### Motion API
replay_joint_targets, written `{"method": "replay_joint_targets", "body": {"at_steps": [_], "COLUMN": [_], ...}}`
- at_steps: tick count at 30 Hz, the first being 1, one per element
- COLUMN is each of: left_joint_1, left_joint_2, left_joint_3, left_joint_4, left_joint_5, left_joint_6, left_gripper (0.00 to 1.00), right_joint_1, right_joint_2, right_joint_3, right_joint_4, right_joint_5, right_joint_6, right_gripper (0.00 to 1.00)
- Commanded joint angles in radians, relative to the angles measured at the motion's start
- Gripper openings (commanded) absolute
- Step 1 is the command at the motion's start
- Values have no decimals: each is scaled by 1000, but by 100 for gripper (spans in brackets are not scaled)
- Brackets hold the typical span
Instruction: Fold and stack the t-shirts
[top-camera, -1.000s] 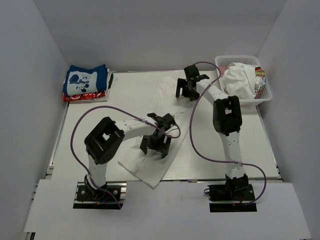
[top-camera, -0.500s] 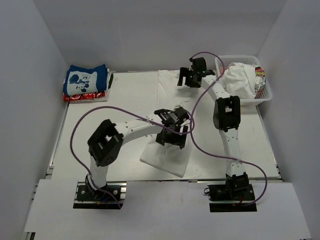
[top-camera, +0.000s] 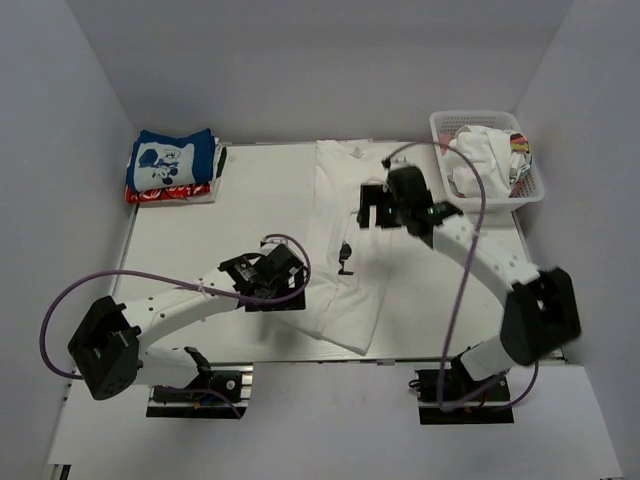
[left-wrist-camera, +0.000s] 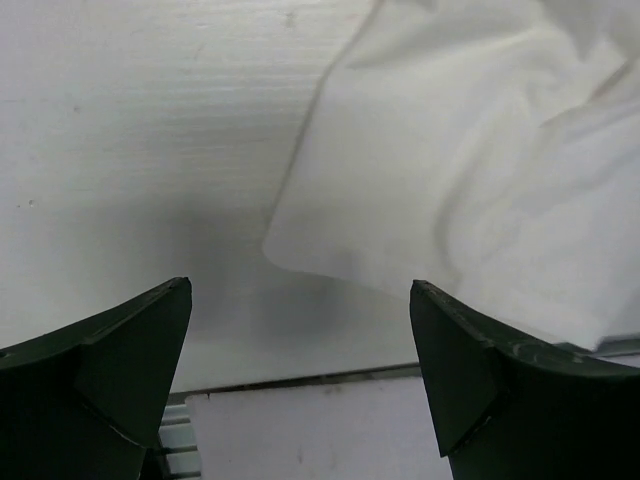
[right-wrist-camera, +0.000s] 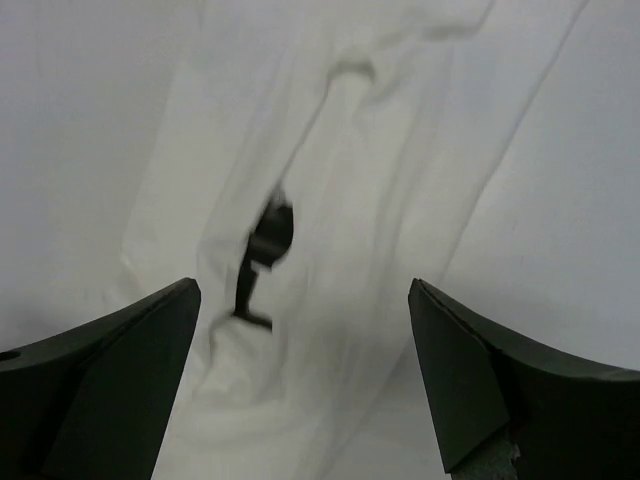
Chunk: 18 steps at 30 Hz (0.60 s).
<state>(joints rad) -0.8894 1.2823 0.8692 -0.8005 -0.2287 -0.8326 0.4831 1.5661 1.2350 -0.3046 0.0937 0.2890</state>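
Note:
My left gripper is going to grab the white t-shirt's rounded corner (top-camera: 287, 319) (left-wrist-camera: 284, 249) near the table's front edge next. Then it can fold that end of the t-shirt back.
A large white t-shirt (top-camera: 345, 225) with a small black mark (top-camera: 345, 255) lies spread lengthwise from the table's back edge to its front edge. My left gripper (top-camera: 280, 296) is open and empty, low over the table just left of the shirt's lower part. In the left wrist view (left-wrist-camera: 300, 290) a rounded shirt edge (left-wrist-camera: 450, 170) lies ahead and to the right. My right gripper (top-camera: 372, 208) is open and empty above the shirt's right side. In the right wrist view (right-wrist-camera: 300, 290) the wrinkled shirt (right-wrist-camera: 400, 200) and black mark (right-wrist-camera: 265, 240) lie below.
A folded blue tee with white print (top-camera: 172, 160) lies on a red patterned one (top-camera: 165, 193) at the back left. A white basket (top-camera: 530, 190) at the back right holds bunched white cloth (top-camera: 480, 155). The table's front edge (left-wrist-camera: 300, 385) is close to my left gripper.
My left gripper has pulled back left. My right gripper has come from the back edge toward the middle. The shirt now lies stretched out long.

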Motion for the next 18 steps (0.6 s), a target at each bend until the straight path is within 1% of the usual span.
{"method": "replay_joint_targets", "body": {"at_steps": [1,2,3,4,5,6,7,8,9,10,12,13,14,18], "left_joint_1": [47,72,81,90,102,102,102,102,102,102,83,83,83,83], "left_joint_2": [-26,-26,3,18,35,54,81,90,91,100,100,91,91,31], "left_joint_3": [-88,-110,-134,-134,-144,-144,-144,-159,-185,-194,-226,-239,-263,-320], "left_joint_4": [115,185,211,233,247,259,259,305,329,343,353,353,353,343], "left_joint_5": [3,23,35,64,65,80,104,124,191,218,233,252,262,273], "left_joint_6": [-20,12,24,39,49,61,61,78,92,92,101,101,101,78], "left_gripper": [100,100,100,100,96,88,85,80,73,70,65,62,60,52], "right_joint_1": [72,90,145,170,217,242,288,334,357,417,455,472,526,629], "right_joint_2": [-162,-188,-248,-291,-328,-337,-359,-362,-363,-362,-353,-347,-344,-347], "right_joint_3": [-278,-314,-394,-416,-431,-465,-473,-482,-506,-509,-509,-505,-502,-509], "right_joint_4": [68,61,49,9,-10,-28,-86,-99,-112,-149,-195,-208,-229,-205], "right_joint_5": [61,63,70,67,67,72,87,92,87,106,133,173,184,218], "right_joint_6": [106,114,128,156,163,182,193,219,226,234,260,263,271,272], "right_gripper": [90,90,90,90,90,90,90,90,90,90,90,90,90,90]}}
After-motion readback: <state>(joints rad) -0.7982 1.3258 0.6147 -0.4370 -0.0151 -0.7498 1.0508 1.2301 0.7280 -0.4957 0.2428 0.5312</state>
